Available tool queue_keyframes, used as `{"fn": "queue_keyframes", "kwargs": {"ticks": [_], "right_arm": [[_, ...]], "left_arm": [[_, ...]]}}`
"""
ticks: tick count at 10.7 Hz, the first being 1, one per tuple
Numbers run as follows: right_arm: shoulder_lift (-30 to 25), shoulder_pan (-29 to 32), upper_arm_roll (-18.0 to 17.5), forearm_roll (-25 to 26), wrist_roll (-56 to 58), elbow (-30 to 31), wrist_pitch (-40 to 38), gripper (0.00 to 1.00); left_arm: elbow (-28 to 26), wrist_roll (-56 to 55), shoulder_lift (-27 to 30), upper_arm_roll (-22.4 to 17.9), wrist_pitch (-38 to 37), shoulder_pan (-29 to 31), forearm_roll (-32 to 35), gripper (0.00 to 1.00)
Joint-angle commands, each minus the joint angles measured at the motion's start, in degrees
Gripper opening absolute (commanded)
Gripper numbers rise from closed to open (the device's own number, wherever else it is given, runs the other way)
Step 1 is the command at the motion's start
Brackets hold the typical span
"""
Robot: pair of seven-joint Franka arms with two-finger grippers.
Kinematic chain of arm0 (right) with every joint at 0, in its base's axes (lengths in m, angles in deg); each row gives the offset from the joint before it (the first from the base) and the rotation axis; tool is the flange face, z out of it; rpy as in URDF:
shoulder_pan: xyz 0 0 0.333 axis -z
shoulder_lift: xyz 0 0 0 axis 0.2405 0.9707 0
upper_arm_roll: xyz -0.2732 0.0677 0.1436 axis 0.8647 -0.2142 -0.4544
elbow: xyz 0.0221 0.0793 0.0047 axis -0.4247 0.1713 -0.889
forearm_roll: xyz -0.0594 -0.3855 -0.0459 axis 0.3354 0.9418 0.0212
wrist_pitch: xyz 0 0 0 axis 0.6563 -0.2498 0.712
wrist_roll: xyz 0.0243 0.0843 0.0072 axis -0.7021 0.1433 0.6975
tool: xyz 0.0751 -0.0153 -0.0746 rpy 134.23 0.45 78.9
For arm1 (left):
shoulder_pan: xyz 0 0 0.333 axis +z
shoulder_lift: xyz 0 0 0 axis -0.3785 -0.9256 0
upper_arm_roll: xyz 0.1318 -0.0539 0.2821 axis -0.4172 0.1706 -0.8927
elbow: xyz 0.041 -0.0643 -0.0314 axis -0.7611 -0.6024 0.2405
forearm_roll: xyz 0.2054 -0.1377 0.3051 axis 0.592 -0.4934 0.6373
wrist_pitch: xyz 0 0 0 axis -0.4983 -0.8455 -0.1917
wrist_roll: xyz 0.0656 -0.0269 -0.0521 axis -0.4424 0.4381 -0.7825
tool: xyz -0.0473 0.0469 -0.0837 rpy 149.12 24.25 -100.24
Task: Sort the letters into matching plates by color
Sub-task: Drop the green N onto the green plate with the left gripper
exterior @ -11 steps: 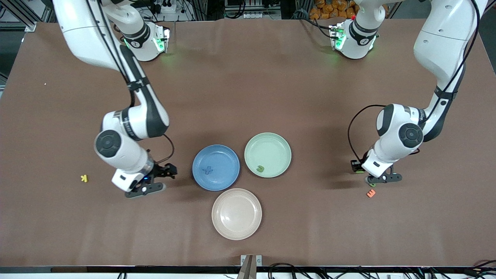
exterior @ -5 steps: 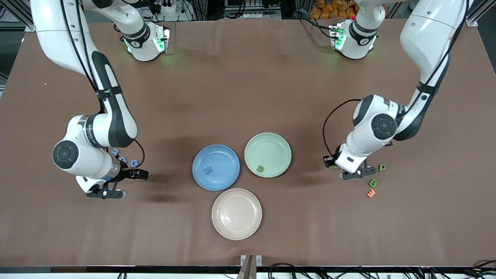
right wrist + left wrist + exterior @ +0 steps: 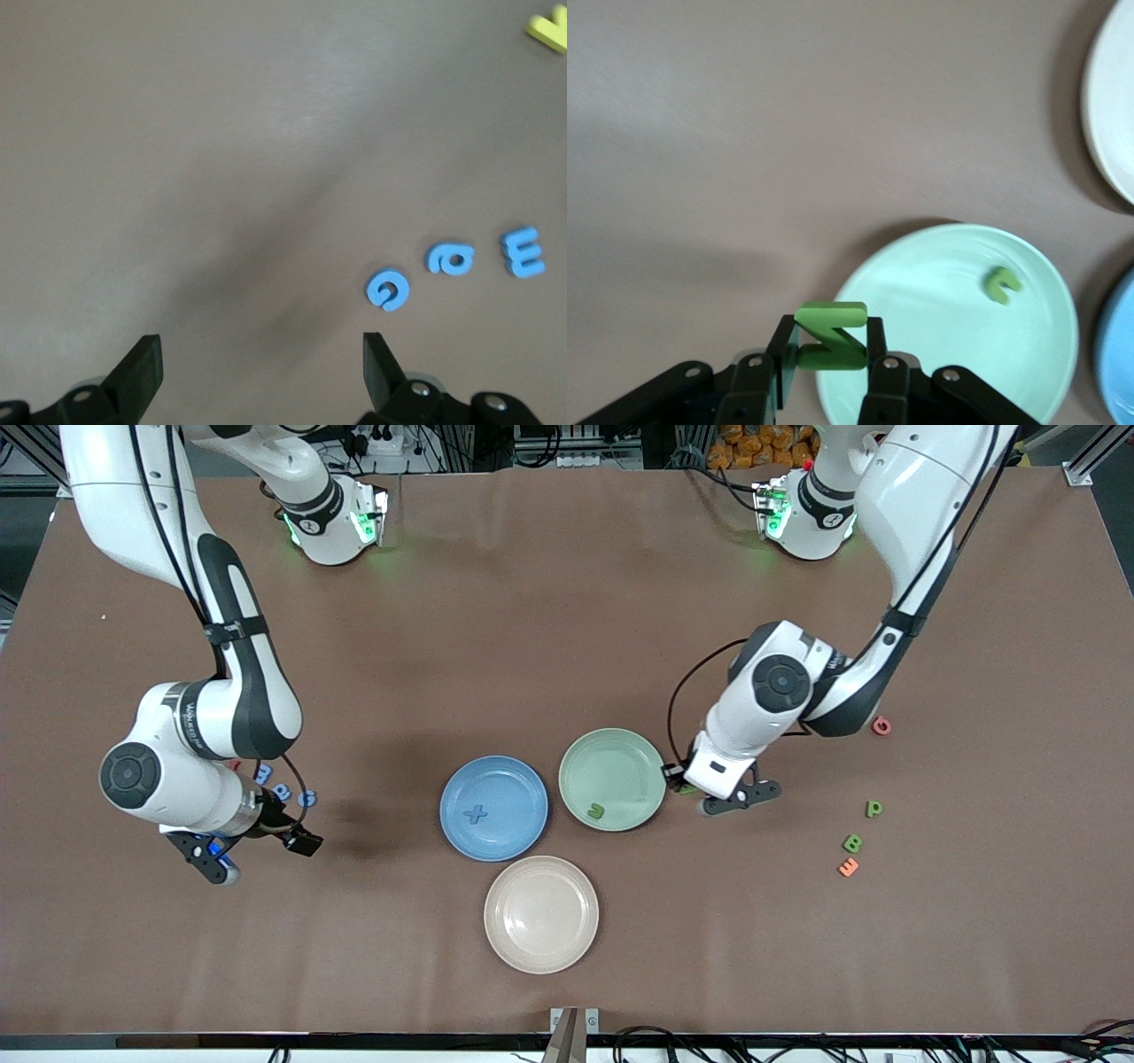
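The green Z hangs above the rim of the pale green plate and would miss if I opened now. My left gripper should keep hold of the Z and move about 6 cm across, toward the middle of the plate, and about 1 cm down before it lets go.
My left gripper is shut on a green Z-shaped letter and hangs over the rim of the pale green plate toward the left arm's end of the table. One green letter lies in that plate. Two more green letters lie on the table toward the left arm's end. The blue plate holds a blue X. Three blue letters lie in a row beside my right gripper, which is open and holds nothing.
A beige plate sits nearer the front camera than the other two plates. An orange letter lies beside the green ones, and a red letter lies farther back. A yellow letter shows in the right wrist view.
The left arm carried the green letter from the letter cluster to the green plate's rim. The right arm swung away from the blue plate toward its own end, uncovering the blue letters.
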Motion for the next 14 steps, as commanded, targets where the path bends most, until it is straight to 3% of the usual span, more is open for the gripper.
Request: {"fn": "queue_keyframes", "kwargs": {"ticks": [1,2,4,6,8,12,14], "right_arm": [[-1.44,0.85,2.85,0.36,-14.05,2.11,-0.56,1.0],[-1.53,1.03,3.13,0.28,-14.69,2.2,-0.82,1.0],[-1.53,0.94,3.22,0.62,-26.67,2.2,-0.57,1.0],[-1.0,1.29,3.13,-0.33,-29.71,2.63,3.03,1.0],[-0.91,1.2,3.13,-0.34,-36.39,6.92,11.01,1.0],[-1.17,1.2,3.05,-0.16,-36.06,12.9,14.55,1.0],[-1.09,1.29,2.87,-0.16,-35.79,17.64,21.99,1.0]], "left_arm": [[4.9,-6.19,-3.74,-0.74,-1.13,-5.11,1.11,0.0],[5.87,-7.86,-4.53,-0.92,-1.13,-6.35,1.37,0.0],[5.97,-8.49,-4.63,-2.93,-1.13,-8.02,2.51,0.99],[5.71,-8.41,-4.36,-3.47,-1.3,-8.03,3.31,1.0],[5.71,-7.71,-3.84,-3.56,-4.44,-6.98,4.27,1.0],[5.1,-0.51,-2.61,-3.73,-9.12,-0.58,5.59,1.0],[3.08,4.48,-1.64,-3.73,-10.18,3.64,5.68,1.0]]}}
